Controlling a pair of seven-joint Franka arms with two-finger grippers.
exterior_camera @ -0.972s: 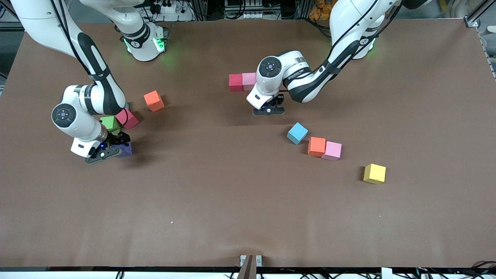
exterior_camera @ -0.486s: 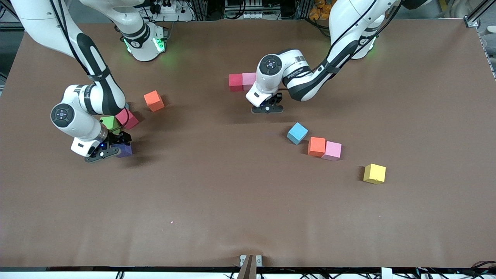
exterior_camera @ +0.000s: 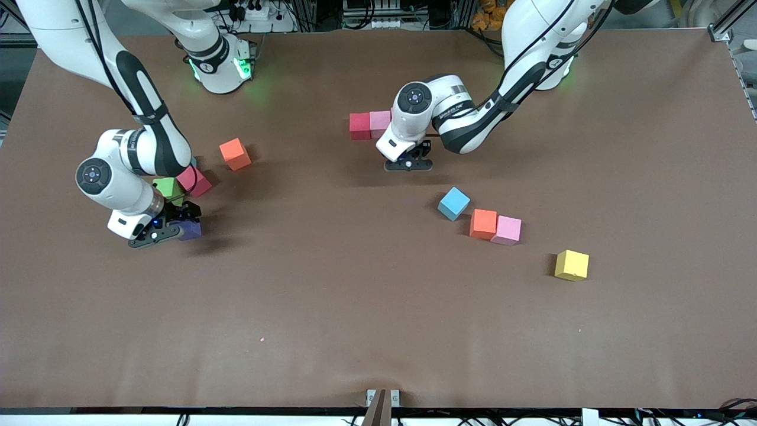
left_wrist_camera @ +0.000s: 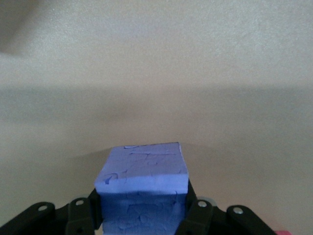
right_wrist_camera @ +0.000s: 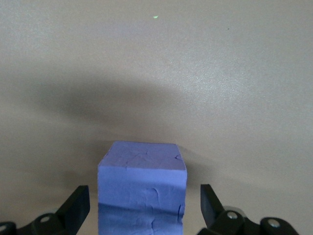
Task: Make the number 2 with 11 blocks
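I should open my left gripper now, because the purple block's base [left_wrist_camera: 143, 218] is low on the tabletop beside the pink blocks.
My left gripper [exterior_camera: 408, 164] is shut on a purple block [left_wrist_camera: 144, 171], held just above the table beside a red block [exterior_camera: 359, 126] and a pink block [exterior_camera: 380, 123] that touch each other. My right gripper [exterior_camera: 184, 226] is open around a second purple block [exterior_camera: 190, 229] on the table, its fingers [right_wrist_camera: 78, 203] apart from the block's sides [right_wrist_camera: 142, 186]. A green block [exterior_camera: 168, 188], a deep pink block [exterior_camera: 194, 181] and an orange block [exterior_camera: 235, 154] lie close by. Toward the left arm's end lie a light blue block [exterior_camera: 453, 203], a red-orange block [exterior_camera: 484, 223], another pink block [exterior_camera: 507, 230] and a yellow block [exterior_camera: 572, 264].
The brown table [exterior_camera: 331, 307] is bare in the wide half nearest the front camera. A small bracket [exterior_camera: 382, 397] sits at the middle of that edge. Both arm bases stand along the table's rear edge.
My left gripper has shifted slightly toward the pink block, still carrying its purple block. The right gripper has barely moved.
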